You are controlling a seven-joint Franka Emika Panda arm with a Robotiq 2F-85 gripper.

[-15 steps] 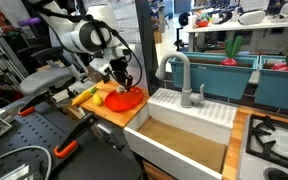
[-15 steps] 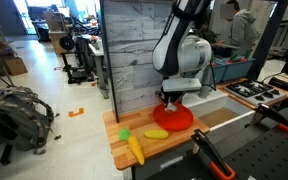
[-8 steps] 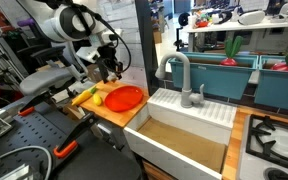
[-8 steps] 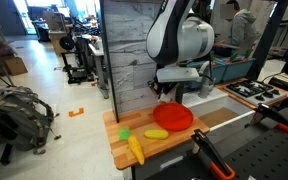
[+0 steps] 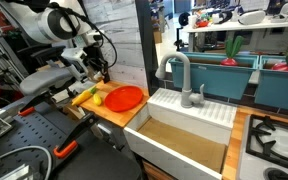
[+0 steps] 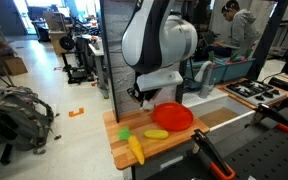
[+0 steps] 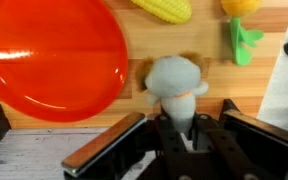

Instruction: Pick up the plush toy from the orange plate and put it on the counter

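The plush toy (image 7: 174,82) is hanging above the counter, beside the orange plate, so it would fall if I opened now. My gripper needs to keep holding the toy and lower it about 7 cm to the counter before letting go.
In the wrist view my gripper (image 7: 184,128) is shut on the plush toy (image 7: 174,82), a pale whitish soft lump held above the wooden counter (image 7: 104,118), just beside the orange plate (image 7: 49,50). The plate is bare. In both exterior views the gripper (image 5: 97,70) (image 6: 141,96) hangs over the counter (image 5: 112,113) (image 6: 174,143) next to the orange plate (image 5: 125,97) (image 6: 172,116), the pale toy in its fingers.
A yellow piece (image 6: 156,133) and a long green-and-yellow carrot (image 6: 134,150) lie on the counter near the plate. The white sink basin (image 5: 184,135) with a grey faucet (image 5: 181,75) adjoins it. A wooden wall panel (image 6: 124,50) stands behind.
The gripper has lifted the plush toy off the orange plate and carried it sideways, away from the sink, off the plate. The plate is now bare.
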